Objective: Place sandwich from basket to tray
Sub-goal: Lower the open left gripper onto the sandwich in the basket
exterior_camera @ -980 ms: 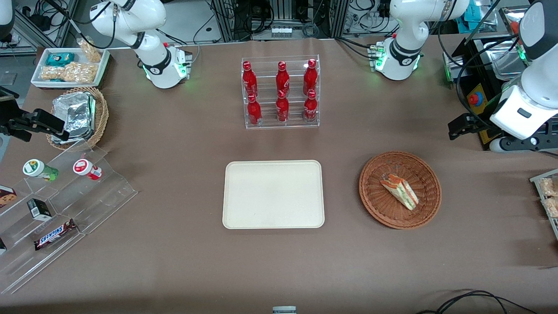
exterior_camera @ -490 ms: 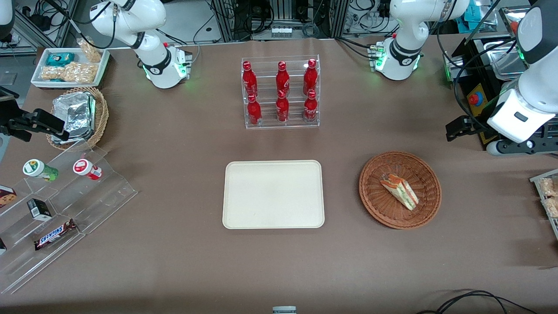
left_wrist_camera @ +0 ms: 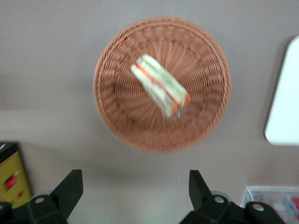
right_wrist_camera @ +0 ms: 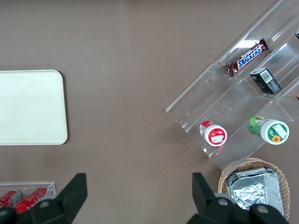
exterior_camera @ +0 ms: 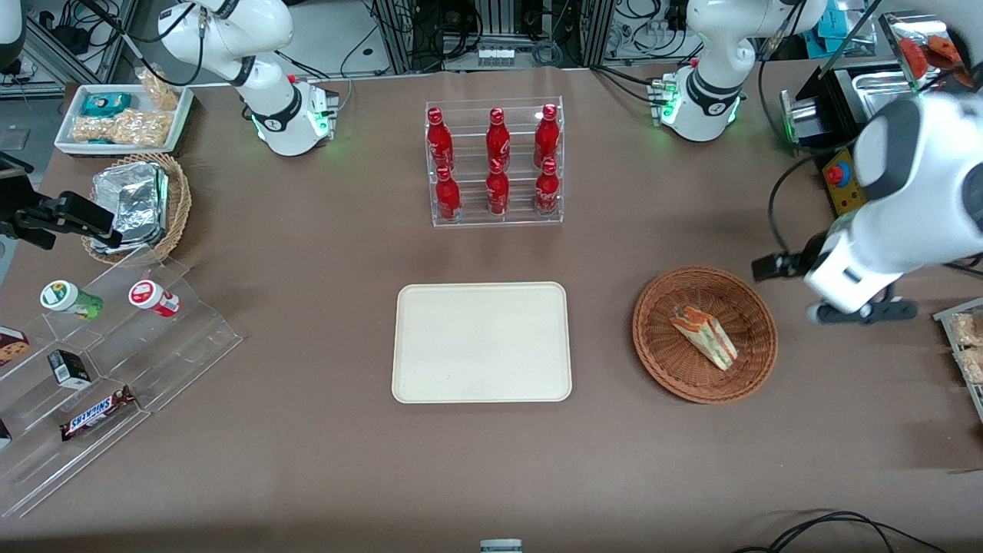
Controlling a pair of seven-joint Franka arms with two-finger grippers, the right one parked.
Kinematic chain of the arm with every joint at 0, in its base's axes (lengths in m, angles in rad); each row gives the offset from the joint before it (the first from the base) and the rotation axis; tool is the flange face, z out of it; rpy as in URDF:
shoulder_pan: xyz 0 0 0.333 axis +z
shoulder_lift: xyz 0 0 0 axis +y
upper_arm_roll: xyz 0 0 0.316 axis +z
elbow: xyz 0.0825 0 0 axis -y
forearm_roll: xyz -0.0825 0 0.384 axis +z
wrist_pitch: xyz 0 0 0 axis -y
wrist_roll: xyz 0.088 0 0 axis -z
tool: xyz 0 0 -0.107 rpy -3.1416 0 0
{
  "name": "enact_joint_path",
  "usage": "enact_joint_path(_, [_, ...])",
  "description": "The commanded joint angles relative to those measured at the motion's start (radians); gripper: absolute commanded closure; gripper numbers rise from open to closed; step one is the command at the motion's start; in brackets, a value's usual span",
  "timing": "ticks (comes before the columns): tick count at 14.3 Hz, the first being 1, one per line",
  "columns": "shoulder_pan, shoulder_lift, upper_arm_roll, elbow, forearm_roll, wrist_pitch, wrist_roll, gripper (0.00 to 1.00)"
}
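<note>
The sandwich will be set on the cream tray (exterior_camera: 481,342), so the robot's left gripper will next grab it by its orange-tipped end (exterior_camera: 687,322).
The sandwich (exterior_camera: 704,338) (left_wrist_camera: 161,92), a wrapped wedge with green and orange layers, lies in the round reddish-brown basket (exterior_camera: 653,307) (left_wrist_camera: 112,70). The cream tray (exterior_camera: 481,342) (left_wrist_camera: 285,107) (right_wrist_camera: 30,107) sits bare beside the basket, toward the parked arm's end. My left gripper (exterior_camera: 772,266) (left_wrist_camera: 134,186) hovers above the table just outside the basket's rim, toward the working arm's end and a little farther from the front camera than the sandwich. Its fingers (left_wrist_camera: 70,186) stand wide open with nothing between them.
A clear rack of red bottles (exterior_camera: 495,161) stands farther from the front camera than the tray. A yellow-and-black box with a red button (exterior_camera: 841,180) and a snack tray (exterior_camera: 964,346) flank the working arm. A stepped acrylic display (exterior_camera: 100,361) and a tan basket of foil packets (exterior_camera: 138,203) lie at the parked arm's end.
My left arm has swung in from the table's edge toward the basket and nearer the front camera. The sandwich, basket and tray have not moved.
</note>
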Motion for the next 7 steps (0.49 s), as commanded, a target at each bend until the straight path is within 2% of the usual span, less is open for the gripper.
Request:
enact_joint_path(1, [-0.033,-0.013,0.003,-0.152,0.002,0.186,-0.107,0.0])
enact_joint_path(4, [-0.059,-0.011,0.003,-0.289,0.002,0.414,-0.271,0.0])
enact_joint_path(7, [-0.088,0.042,0.005,-0.308,0.002,0.505,-0.629,0.0])
